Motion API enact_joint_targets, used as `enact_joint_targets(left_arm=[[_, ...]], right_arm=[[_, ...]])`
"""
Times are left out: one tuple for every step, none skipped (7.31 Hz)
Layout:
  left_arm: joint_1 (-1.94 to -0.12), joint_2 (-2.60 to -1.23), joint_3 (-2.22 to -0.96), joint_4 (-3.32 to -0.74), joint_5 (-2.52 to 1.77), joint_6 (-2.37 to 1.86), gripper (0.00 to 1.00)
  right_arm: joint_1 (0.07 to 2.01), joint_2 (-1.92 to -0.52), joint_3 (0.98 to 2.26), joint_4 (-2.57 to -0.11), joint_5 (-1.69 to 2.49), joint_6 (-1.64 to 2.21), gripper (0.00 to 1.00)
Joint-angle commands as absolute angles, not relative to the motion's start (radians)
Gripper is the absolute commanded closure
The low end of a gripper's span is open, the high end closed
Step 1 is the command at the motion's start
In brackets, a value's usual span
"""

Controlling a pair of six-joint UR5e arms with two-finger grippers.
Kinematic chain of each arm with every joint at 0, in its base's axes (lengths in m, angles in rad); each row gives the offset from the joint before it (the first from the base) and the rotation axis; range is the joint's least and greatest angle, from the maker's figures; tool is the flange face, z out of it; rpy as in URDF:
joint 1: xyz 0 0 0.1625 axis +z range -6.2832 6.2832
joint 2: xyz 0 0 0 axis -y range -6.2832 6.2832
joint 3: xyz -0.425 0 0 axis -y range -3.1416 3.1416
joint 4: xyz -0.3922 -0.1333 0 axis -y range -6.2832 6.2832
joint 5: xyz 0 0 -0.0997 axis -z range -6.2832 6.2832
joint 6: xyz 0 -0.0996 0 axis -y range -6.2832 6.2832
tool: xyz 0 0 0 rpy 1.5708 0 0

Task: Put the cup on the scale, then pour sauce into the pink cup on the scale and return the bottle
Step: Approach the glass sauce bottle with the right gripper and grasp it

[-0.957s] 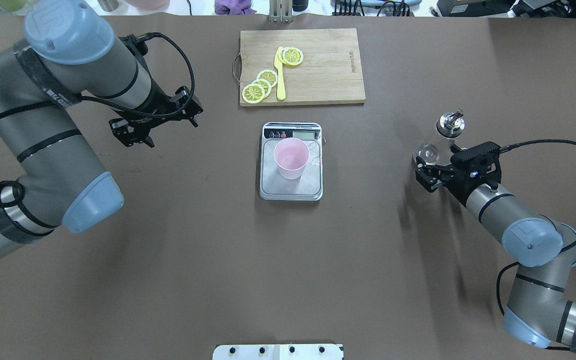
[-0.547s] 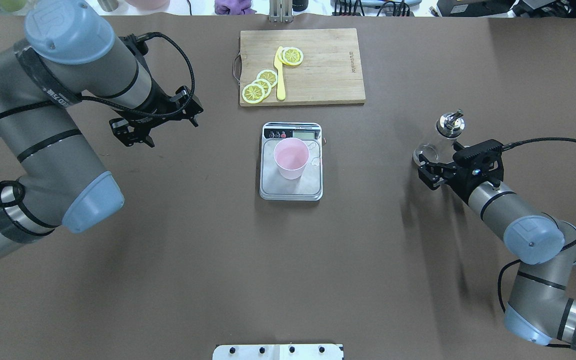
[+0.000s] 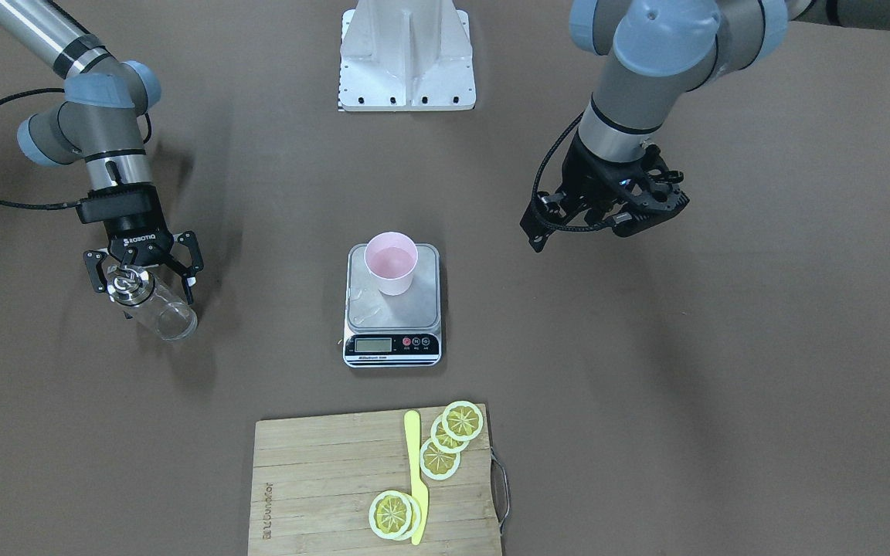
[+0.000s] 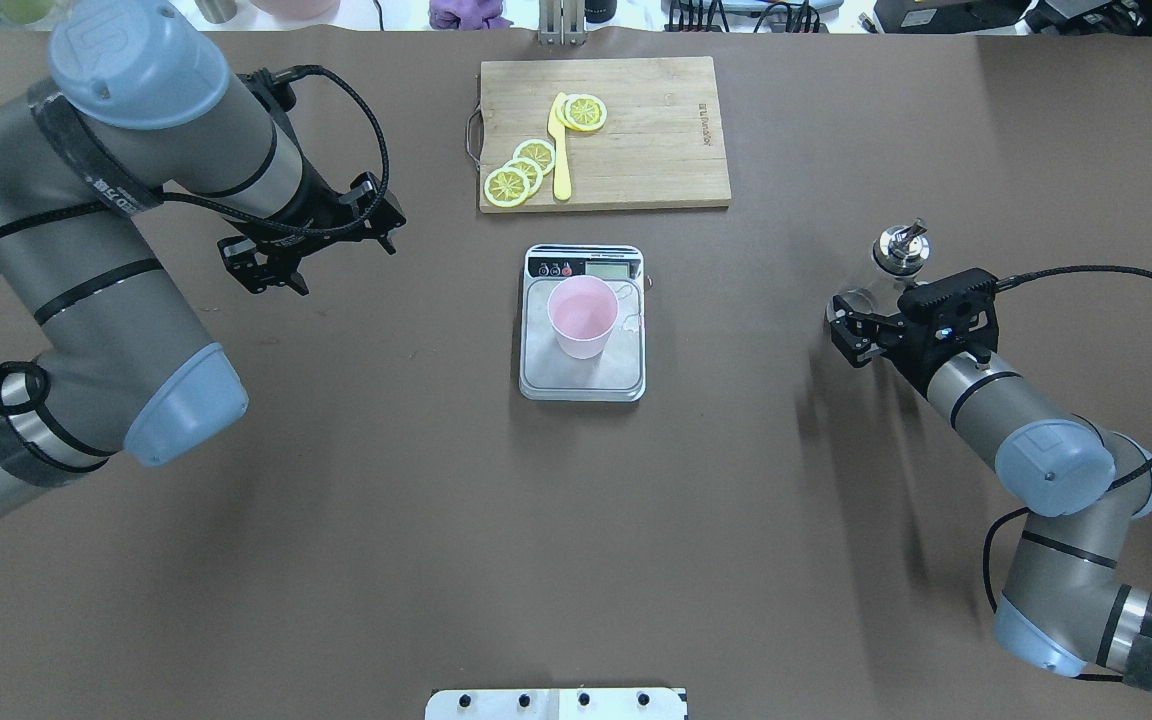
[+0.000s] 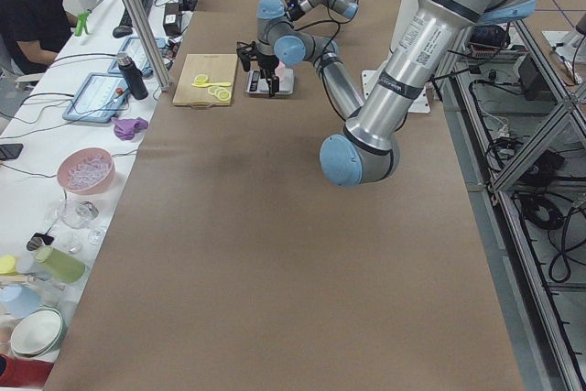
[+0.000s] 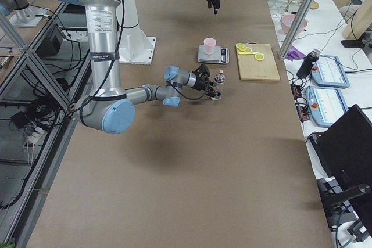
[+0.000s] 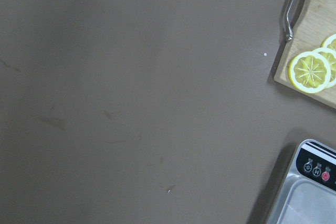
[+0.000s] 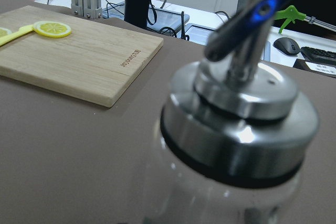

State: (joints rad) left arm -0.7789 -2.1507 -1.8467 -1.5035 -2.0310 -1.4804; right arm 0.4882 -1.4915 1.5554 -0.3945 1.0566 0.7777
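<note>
The bottle needs to be picked up next by its clear glass body [image 3: 162,311] with my right gripper. The bottle's chrome spout [image 3: 128,278] then stays free to pour sauce.
The pink cup [image 4: 583,315] stands upright on the silver scale [image 4: 626,378] at the table's middle; it also shows in the front view [image 3: 391,262] on the scale [image 3: 426,313]. The clear glass bottle [image 4: 898,250] with the chrome spout stands on the table at the right. My right gripper [image 4: 858,328] is open, and its fingers straddle the bottle [image 3: 163,315]. The right wrist view is filled by the bottle [image 8: 236,129]. My left gripper [image 4: 274,282] is open and empty, above the table left of the scale.
A wooden cutting board [image 4: 656,130] with lemon slices [image 4: 521,170] and a yellow knife [image 4: 561,150] lies beyond the scale. The robot's white base [image 3: 406,54] stands at the near edge. The scale's corner [image 7: 310,182] shows in the left wrist view.
My right arm has shifted a little toward the table's far side, beside the bottle. The bottle, the cup and the left arm have not moved.
</note>
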Motion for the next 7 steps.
enact_joint_targets(left_arm=[[-0.778,-2.151,-1.848,-1.503,-2.033,-1.48,0.01],[-0.779,-2.151,-1.851,-1.502,-2.033,-1.48,0.01],[-0.779,-2.152,-1.853,-1.502,-2.033,-1.482,0.01],[-0.781,-2.154,-1.856,-1.5,-2.033,-1.482,0.01],[-0.782,-2.152,-1.858,-1.5,-2.033,-1.48,0.01],[-0.785,-2.152,-1.858,-1.499,-2.034,-1.479,0.01],[-0.788,-2.151,-1.859,-1.5,-2.034,-1.471,0.01]], right_arm=[[0.494,-1.479,1.546,-0.396,1.057,0.778,0.32],[0.502,-1.462,1.545,-0.4,1.057,0.779,0.71],[0.505,-1.456,1.545,-0.4,1.057,0.791,1.0],[0.523,-1.436,1.546,-0.403,1.065,0.79,1.0],[0.544,-1.425,1.555,-0.434,1.083,0.775,1.0],[0.564,-1.424,1.599,-0.516,1.11,0.699,1.0],[0.571,-1.42,1.677,-0.638,1.109,0.539,1.0]])
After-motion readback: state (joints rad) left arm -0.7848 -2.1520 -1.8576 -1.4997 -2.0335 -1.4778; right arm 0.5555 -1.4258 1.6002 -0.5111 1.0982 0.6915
